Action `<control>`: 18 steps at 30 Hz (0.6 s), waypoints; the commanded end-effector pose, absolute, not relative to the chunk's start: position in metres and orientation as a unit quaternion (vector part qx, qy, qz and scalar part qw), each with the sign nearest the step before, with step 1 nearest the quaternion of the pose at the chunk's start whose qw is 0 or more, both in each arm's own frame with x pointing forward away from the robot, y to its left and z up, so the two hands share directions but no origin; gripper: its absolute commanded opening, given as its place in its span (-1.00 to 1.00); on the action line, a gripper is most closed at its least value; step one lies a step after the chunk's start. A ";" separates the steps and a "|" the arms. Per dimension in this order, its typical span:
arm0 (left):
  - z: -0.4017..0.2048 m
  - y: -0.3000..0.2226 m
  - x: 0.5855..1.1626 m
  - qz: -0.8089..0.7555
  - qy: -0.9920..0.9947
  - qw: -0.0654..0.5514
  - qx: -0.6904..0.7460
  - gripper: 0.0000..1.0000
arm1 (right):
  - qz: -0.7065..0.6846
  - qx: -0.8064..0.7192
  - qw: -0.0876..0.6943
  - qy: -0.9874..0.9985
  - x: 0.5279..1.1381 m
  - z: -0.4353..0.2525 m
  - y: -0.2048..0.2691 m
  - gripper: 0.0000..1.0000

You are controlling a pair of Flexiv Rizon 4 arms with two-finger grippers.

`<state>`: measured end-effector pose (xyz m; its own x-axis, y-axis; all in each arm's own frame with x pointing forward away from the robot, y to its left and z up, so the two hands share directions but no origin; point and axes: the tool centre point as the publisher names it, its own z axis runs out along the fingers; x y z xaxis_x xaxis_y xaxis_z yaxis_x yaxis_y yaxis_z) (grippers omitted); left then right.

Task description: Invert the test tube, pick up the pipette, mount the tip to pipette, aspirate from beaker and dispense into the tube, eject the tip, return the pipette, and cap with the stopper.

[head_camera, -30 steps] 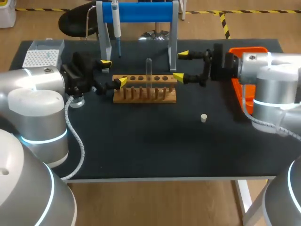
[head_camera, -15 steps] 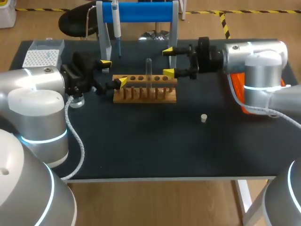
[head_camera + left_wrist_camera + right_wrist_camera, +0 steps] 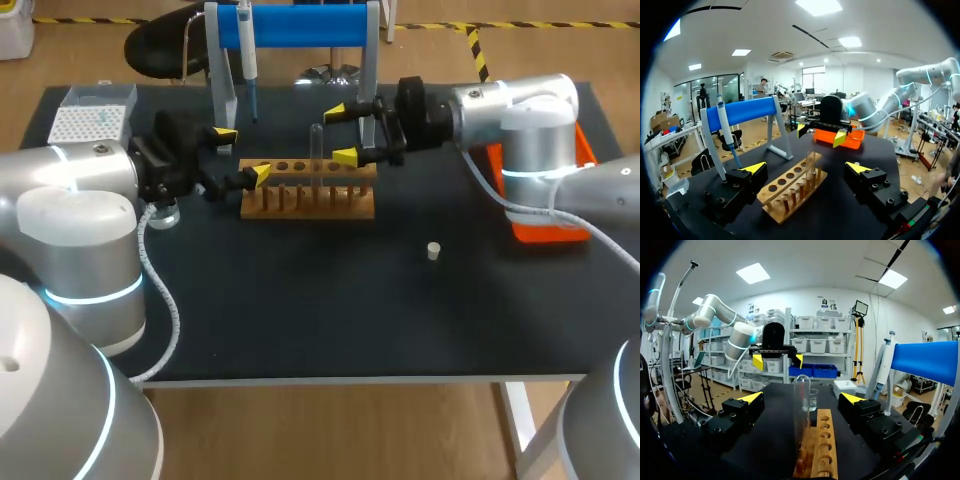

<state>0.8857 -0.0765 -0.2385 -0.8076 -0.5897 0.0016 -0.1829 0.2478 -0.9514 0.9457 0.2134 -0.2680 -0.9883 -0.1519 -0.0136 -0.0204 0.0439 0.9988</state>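
The test tube stands upside down over a peg of the wooden rack point(image 3: 308, 198), so my right gripper next needs to grab the tube by its bare upper part near the rounded end point(image 3: 316, 140).
A clear test tube point(image 3: 316, 148) stands upright in the wooden rack point(image 3: 308, 198), rounded end up. My right gripper point(image 3: 341, 134) is open just right of the tube, not touching it. In the right wrist view the tube point(image 3: 801, 410) rises just ahead of that gripper point(image 3: 801, 398), in line with the gap between its fingers. My left gripper point(image 3: 240, 155) is open at the rack's left end; in its own view this gripper point(image 3: 805, 167) faces the rack point(image 3: 790, 192). The pipette point(image 3: 247, 60) hangs on the blue stand. A small stopper point(image 3: 433, 251) lies on the mat.
A white tip box point(image 3: 90, 115) sits at the back left. The beaker point(image 3: 165, 212) is half hidden beside my left arm. An orange tray point(image 3: 545, 225) lies at the right edge under my right arm. The blue stand's legs point(image 3: 368, 70) rise behind the rack.
My right arm has swung left, from near the orange tray to just beside the test tube, with its gripper still open. The left arm has not moved.
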 end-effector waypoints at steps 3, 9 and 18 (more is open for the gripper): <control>-0.240 -0.077 0.886 -0.560 0.768 0.183 -0.251 1.00 | -0.691 0.073 0.071 -0.715 0.950 -0.274 0.223 1.00; -0.240 -0.077 0.886 -0.560 0.768 0.183 -0.251 1.00 | -0.692 0.069 0.072 -0.715 0.950 -0.276 0.227 1.00; -0.240 -0.077 0.886 -0.560 0.768 0.183 -0.251 1.00 | -0.690 0.065 0.067 -0.717 0.951 -0.281 0.237 0.92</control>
